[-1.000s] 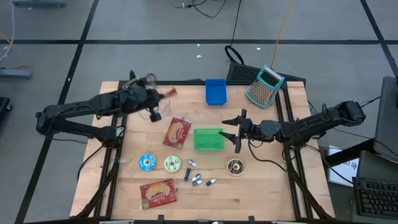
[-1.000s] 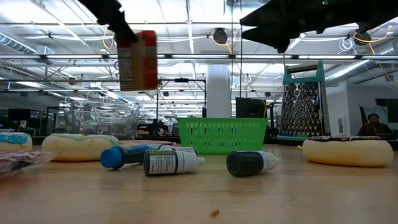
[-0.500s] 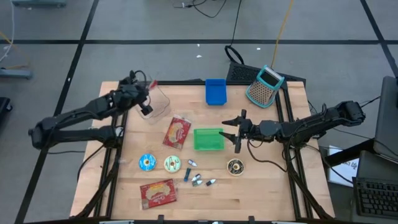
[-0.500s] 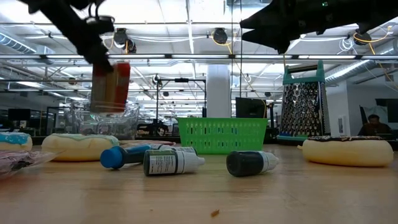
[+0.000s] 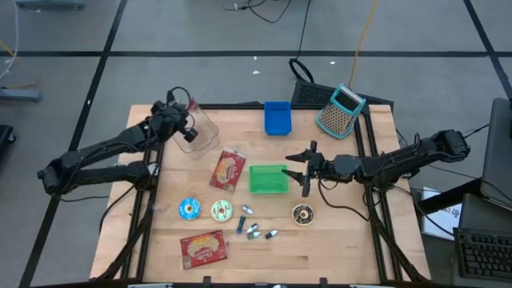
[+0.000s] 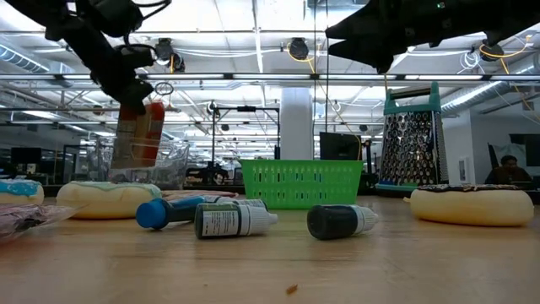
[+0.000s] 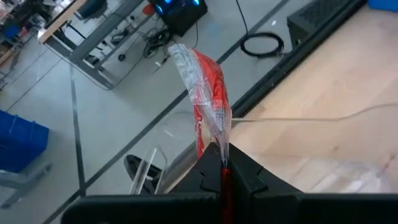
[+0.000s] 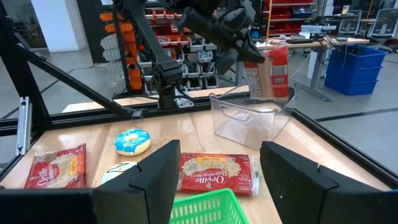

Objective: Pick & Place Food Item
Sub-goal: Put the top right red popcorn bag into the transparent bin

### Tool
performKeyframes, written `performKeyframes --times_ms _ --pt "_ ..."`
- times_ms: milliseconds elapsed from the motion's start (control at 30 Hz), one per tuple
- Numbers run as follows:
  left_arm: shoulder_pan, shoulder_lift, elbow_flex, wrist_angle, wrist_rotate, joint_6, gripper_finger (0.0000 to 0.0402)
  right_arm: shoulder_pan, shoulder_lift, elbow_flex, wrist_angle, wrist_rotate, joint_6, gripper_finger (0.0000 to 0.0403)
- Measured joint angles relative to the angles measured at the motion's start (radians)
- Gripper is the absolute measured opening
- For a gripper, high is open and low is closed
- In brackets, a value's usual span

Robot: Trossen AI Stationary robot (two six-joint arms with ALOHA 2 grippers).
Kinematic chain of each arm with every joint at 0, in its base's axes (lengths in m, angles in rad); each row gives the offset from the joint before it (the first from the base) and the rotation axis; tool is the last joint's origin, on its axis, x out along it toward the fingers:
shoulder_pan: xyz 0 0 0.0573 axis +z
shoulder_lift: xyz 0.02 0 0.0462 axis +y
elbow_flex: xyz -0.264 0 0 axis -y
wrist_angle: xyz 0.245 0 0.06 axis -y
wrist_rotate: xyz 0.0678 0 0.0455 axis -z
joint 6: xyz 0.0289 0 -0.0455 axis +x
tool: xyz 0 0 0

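Observation:
The packet is still mostly above the container's plastic rim (image 5: 213, 126) (image 7: 292, 119), so it's too early to let go. My left gripper should keep hold and lower about 7 cm first, then release the packet inside the container.
My left gripper (image 6: 135, 95) is shut on a small red and clear food packet (image 6: 140, 133) at the table's far left. The packet hangs over a clear plastic container (image 5: 200, 133) that stands on the table; its lower end is down at about the container's rim (image 8: 249, 102). Whether it is inside, I cannot tell. My right gripper (image 5: 305, 170) hangs open above the table's right part, just right of the green basket (image 5: 268, 178), with nothing between its fingers (image 8: 163, 180). My left gripper pinches the packet's upper end (image 7: 219, 151) between its two fingers, which come slanting down from the table's left. The packet is lifted clear and hangs below the fingers, nearly upright, edge-on to the wrist camera.
Two popcorn bags (image 5: 228, 170) (image 5: 204, 248), donuts (image 5: 190, 210) (image 5: 222, 211) (image 5: 302, 214) and several small bottles (image 5: 252, 230) lie on the near half. A blue bin (image 5: 277, 118) and a grater (image 5: 342, 110) are at the far edge.
My left gripper has swung toward the table's left edge and come down with the packet, turning as it went. The packet has gone from high above the table to hanging over the clear container. It stays shut on the packet.

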Motion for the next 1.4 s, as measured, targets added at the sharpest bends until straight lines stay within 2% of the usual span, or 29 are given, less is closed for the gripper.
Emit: performKeyframes --times_ms 233,400,767,1100,1233,1400 --pt "0.000 0.107 0.000 -0.009 0.012 0.125 0.0002 0.000 0.000 0.000 0.000 -0.001 -0.001 0.0210" --pt "0.000 0.154 0.000 -0.002 0.025 0.130 0.0003 0.002 0.000 0.000 0.000 -0.001 0.005 0.0210" --pt "0.000 0.213 0.000 -0.007 0.034 0.121 0.0014 0.002 0.000 0.000 -0.002 -0.002 0.005 0.0208" --pt "0.000 0.237 0.001 -0.059 0.026 0.001 0.0020 0.002 0.000 0.000 -0.002 -0.003 0.005 0.0205" --pt "0.000 0.237 0.001 -0.089 -0.005 -0.001 0.0055 0.002 0.000 0.000 -0.003 -0.003 0.005 0.0204" --pt "0.000 0.237 0.001 -0.103 -0.048 -0.036 0.0133 0.002 0.000 0.000 -0.003 -0.003 0.005 0.0205"
